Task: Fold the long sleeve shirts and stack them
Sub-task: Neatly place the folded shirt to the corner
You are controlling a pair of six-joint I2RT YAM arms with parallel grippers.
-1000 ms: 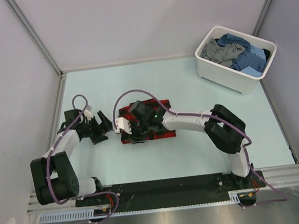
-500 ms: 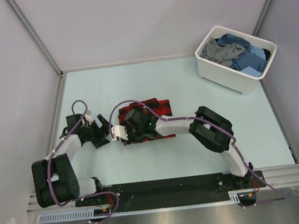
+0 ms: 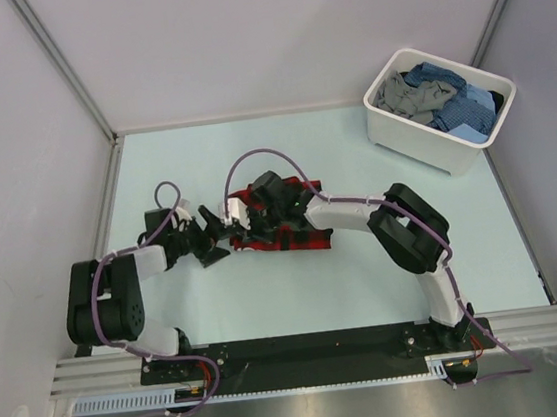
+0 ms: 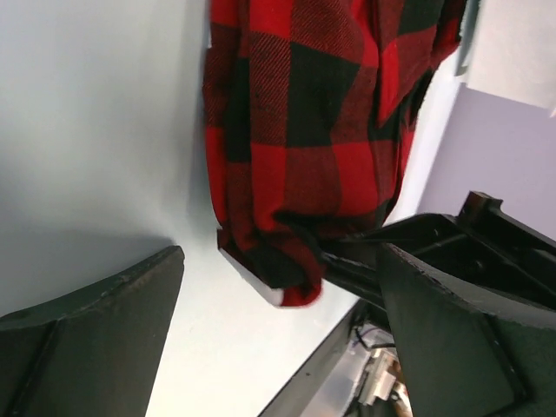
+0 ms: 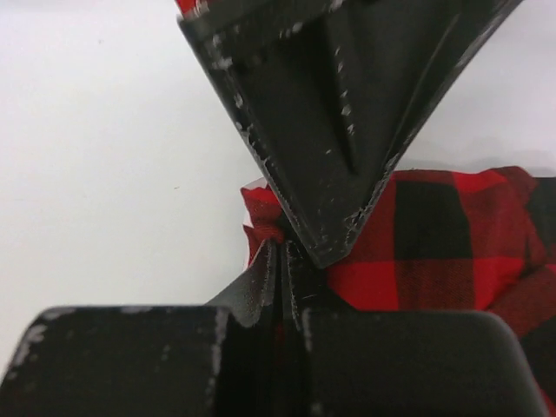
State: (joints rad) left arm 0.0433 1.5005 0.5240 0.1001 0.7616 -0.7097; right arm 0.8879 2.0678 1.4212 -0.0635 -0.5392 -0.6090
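The left gripper grabs the folded check shirt's edge corner facing it next, to slide the shirt aside, still folded, for stacking.
The red-and-black check shirt [image 3: 297, 237] lies folded on the pale table, left of centre. My right gripper [image 3: 248, 228] is shut on its left edge; in the right wrist view the jaws [image 5: 283, 254] pinch a red fold of the shirt [image 5: 452, 234]. My left gripper [image 3: 213, 244] is open and empty, just left of the shirt and facing it. In the left wrist view its gap [image 4: 278, 347] sits below the shirt's hanging corner [image 4: 295, 139], not touching. Blue check and grey shirts [image 3: 434, 95] lie heaped in the tub.
The white plastic tub [image 3: 422, 147] stands at the back right corner. Grey walls close in the table on the left, back and right. The arms' black base rail [image 3: 315, 350] runs along the near edge.
My left gripper has moved right, up to the shirt's left edge. My right gripper has shifted slightly back and right, still holding the shirt's edge.
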